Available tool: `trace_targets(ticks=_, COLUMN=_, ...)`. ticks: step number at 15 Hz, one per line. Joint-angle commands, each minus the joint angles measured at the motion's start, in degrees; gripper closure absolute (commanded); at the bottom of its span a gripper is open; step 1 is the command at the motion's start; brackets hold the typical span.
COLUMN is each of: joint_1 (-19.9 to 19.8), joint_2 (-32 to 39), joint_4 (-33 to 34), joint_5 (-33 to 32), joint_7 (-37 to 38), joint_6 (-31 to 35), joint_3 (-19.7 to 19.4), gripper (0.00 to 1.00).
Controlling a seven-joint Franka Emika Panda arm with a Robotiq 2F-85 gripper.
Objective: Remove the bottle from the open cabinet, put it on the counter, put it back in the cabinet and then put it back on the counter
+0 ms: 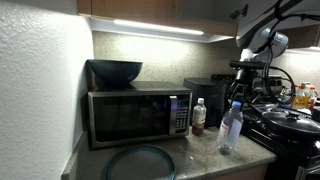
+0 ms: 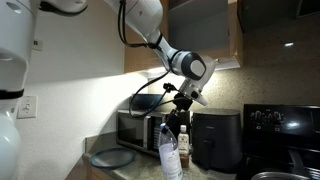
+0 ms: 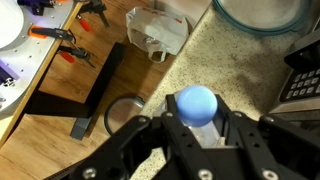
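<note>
The bottle's base meets the flat counter and the bottle tilts only slightly, so it would stand. It is now time for my gripper to release the bottle.
The tall clear bottle with a blue cap stands slightly tilted on the speckled counter, in front of the air fryer. It also shows in an exterior view. My gripper comes down from above and its fingers close round the bottle's neck just under the cap. In the wrist view the cap sits between the two black fingers of the gripper. The brown wood cabinet hangs above with a lit strip under it. Its door stands open in an exterior view.
A steel microwave carries a dark bowl. A short bottle with brownish contents stands beside it. A black air fryer and the black stove lie to one side. A round glass lid lies on the counter.
</note>
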Motion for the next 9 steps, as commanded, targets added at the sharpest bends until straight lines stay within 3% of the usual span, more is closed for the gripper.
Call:
trace_targets(ticks=1, joint_1=0.4, joint_2=1.4, joint_4=1.7, joint_5=1.3, joint_7=-1.8, joint_6=-1.0, joint_3=-0.7, gripper=0.87)
trace_targets(ticks=2, joint_1=0.4, joint_2=1.6, joint_4=1.9, joint_5=1.3, joint_7=-1.9, joint_6=-1.0, joint_3=-0.7, gripper=0.7)
trace_targets(ticks=3, joint_1=0.3, joint_2=1.8, joint_4=2.2, joint_5=1.4, joint_7=-1.9, joint_6=-1.0, joint_3=-0.7, gripper=0.37)
trace_targets(ticks=5, joint_1=0.3, joint_2=2.1, joint_4=2.6, joint_5=1.5, joint_7=-1.9, joint_6=-1.0, joint_3=-0.7, gripper=0.31)
trace_targets(ticks=9, joint_1=0.3, joint_2=1.9, joint_4=3.0, joint_5=1.7, joint_7=-2.0, joint_6=-0.7, joint_3=-0.7, gripper=0.05)
